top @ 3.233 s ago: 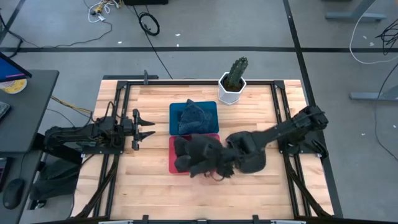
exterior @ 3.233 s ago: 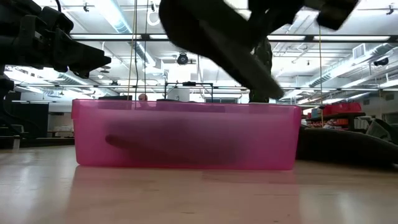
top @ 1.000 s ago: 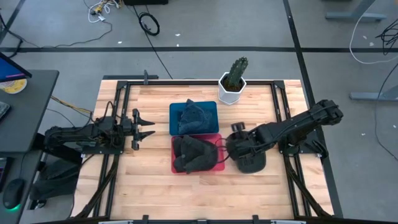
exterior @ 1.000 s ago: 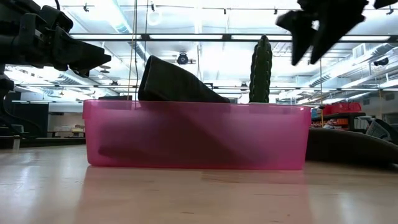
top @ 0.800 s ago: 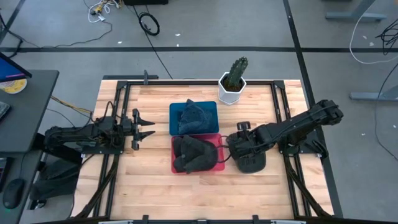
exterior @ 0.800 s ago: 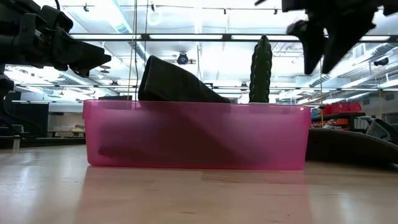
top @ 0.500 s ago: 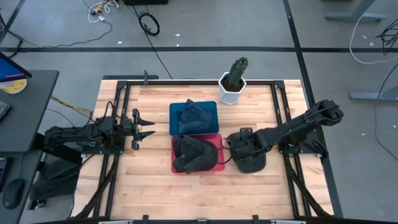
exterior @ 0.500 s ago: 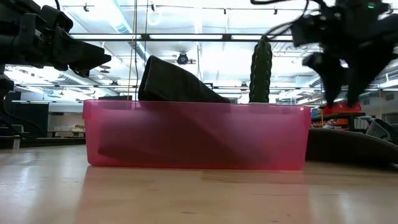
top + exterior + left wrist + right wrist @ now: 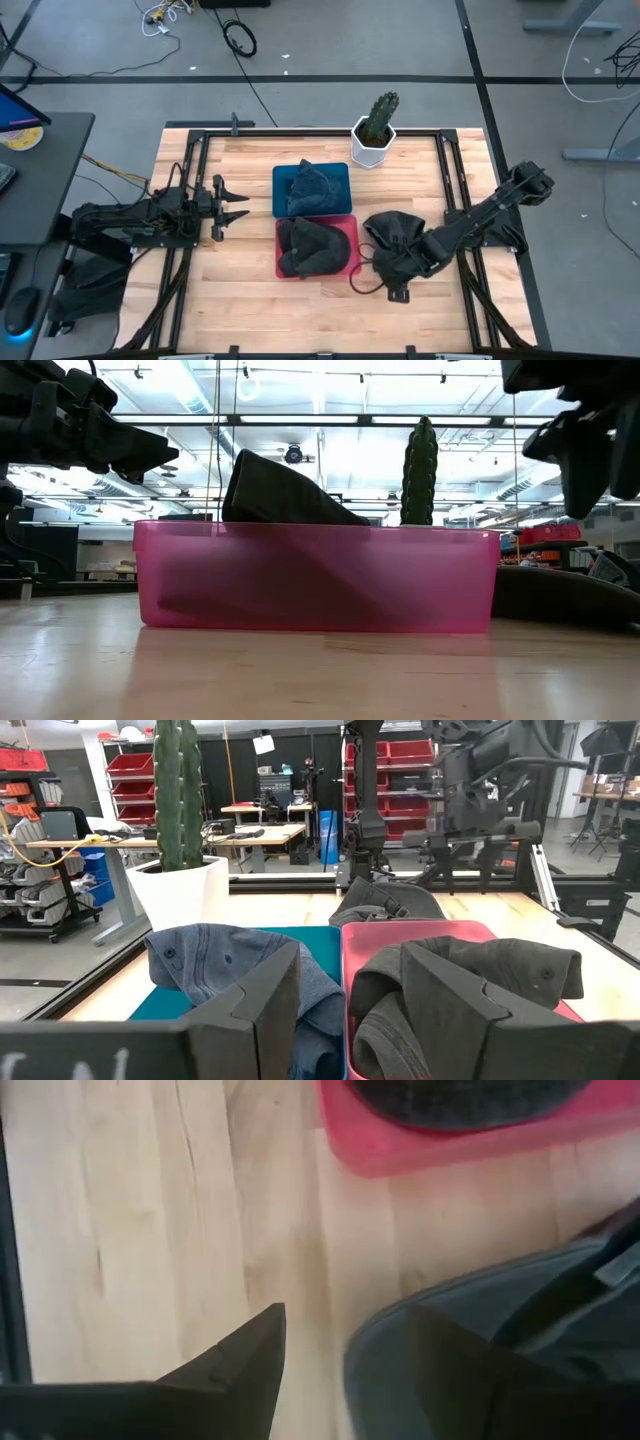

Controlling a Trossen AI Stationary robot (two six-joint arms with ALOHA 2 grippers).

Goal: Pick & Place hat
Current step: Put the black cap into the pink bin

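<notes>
I need to place the dark hat from the table in the red bin [image 9: 400,1148], so next I need to grab it with my right gripper by the edge of its brim [image 9: 385,1338].
A dark hat [image 9: 312,246] lies in the red bin [image 9: 350,228]; its crown sticks up over the rim in the low view [image 9: 280,495]. A second dark hat [image 9: 397,230] lies flat on the table right of the bin and shows in the right wrist view [image 9: 480,1310]. My right gripper [image 9: 388,280] is open and points down, hanging above that hat's near edge and clear of it in the low view [image 9: 590,450]. My left gripper [image 9: 243,206] is open and empty, level, left of the bins.
A blue bin [image 9: 282,180] with a blue hat [image 9: 313,186] stands behind the red bin. A cactus in a white pot [image 9: 375,135] stands at the far edge. Bare wood lies in front of the bins and to the left.
My right gripper, still open, has gone from beside the red bin's right wall toward the table's near edge, passing over the dark hat on the table. That hat now shows uncovered. The hat in the red bin has stayed still.
</notes>
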